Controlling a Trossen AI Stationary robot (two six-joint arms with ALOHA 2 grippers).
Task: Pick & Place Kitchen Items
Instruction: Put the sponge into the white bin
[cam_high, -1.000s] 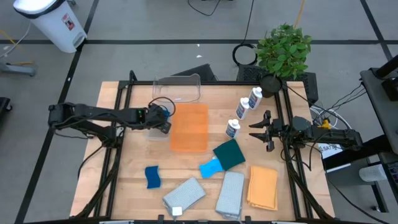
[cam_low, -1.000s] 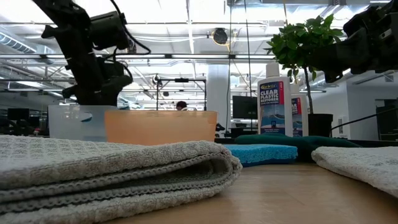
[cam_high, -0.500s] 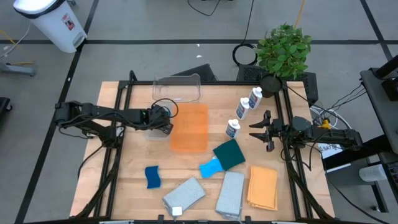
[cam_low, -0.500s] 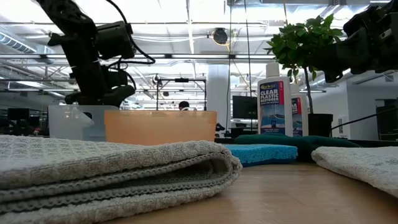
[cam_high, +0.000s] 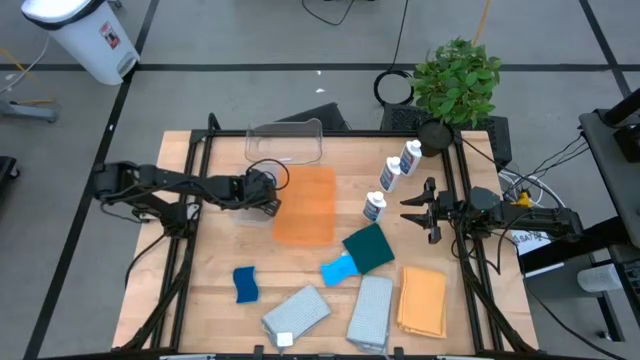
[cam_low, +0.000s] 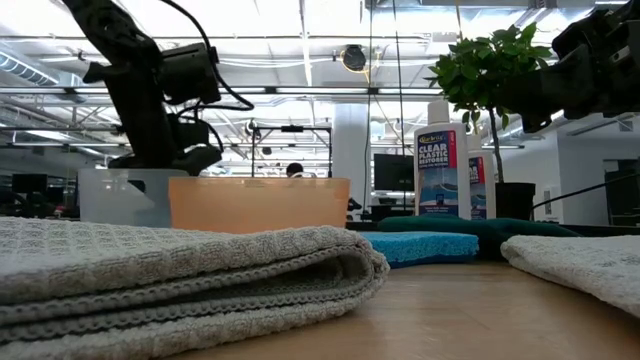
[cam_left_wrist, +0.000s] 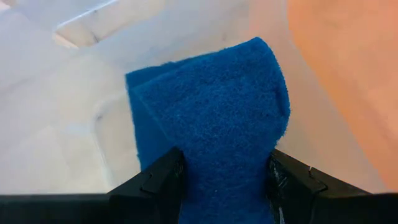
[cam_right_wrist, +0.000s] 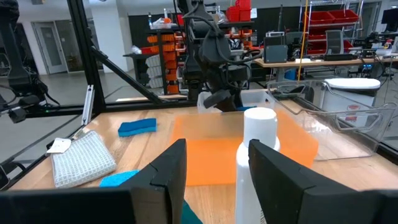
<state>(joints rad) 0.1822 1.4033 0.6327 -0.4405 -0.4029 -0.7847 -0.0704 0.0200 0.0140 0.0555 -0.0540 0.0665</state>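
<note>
My left gripper should open now, because the blue sponge (cam_left_wrist: 214, 106) is inside the sides of the small clear tub. The sponge would lie in the small clear tub (cam_left_wrist: 74, 137).
My left gripper (cam_high: 266, 196) is shut on a small blue sponge (cam_left_wrist: 217, 106), above a small clear tub (cam_high: 246, 211) that stands beside an orange tub (cam_high: 305, 205). My right gripper (cam_high: 408, 210) hangs open and empty at the table's right, near three white blue-labelled bottles (cam_high: 375, 207); one of the bottles (cam_right_wrist: 255, 155) stands just ahead of its fingers. A second blue sponge (cam_high: 245, 283), a light blue pad (cam_high: 338, 269), a dark green pad (cam_high: 368, 248), two grey cloths (cam_high: 297, 312) and an orange cloth (cam_high: 422, 298) lie flat on the table's near half. My left gripper pinches the blue sponge's near end (cam_left_wrist: 224, 158) between its two fingers (cam_left_wrist: 158, 180). The fingers come slanting down from the table's left. The sponge's free end (cam_left_wrist: 249, 68) sticks out past the fingertips, clear of the tub's floor.
A larger clear tub (cam_high: 285, 142) stands at the far edge, and a green potted plant (cam_high: 455, 78) at the far right corner. Black frame rails (cam_high: 185, 215) run along both sides of the table. A grey cloth (cam_low: 180, 270) fills the low view's foreground.
My left gripper has gone a little toward the table's right edge, toward the orange tub, still shut on the blue sponge.
</note>
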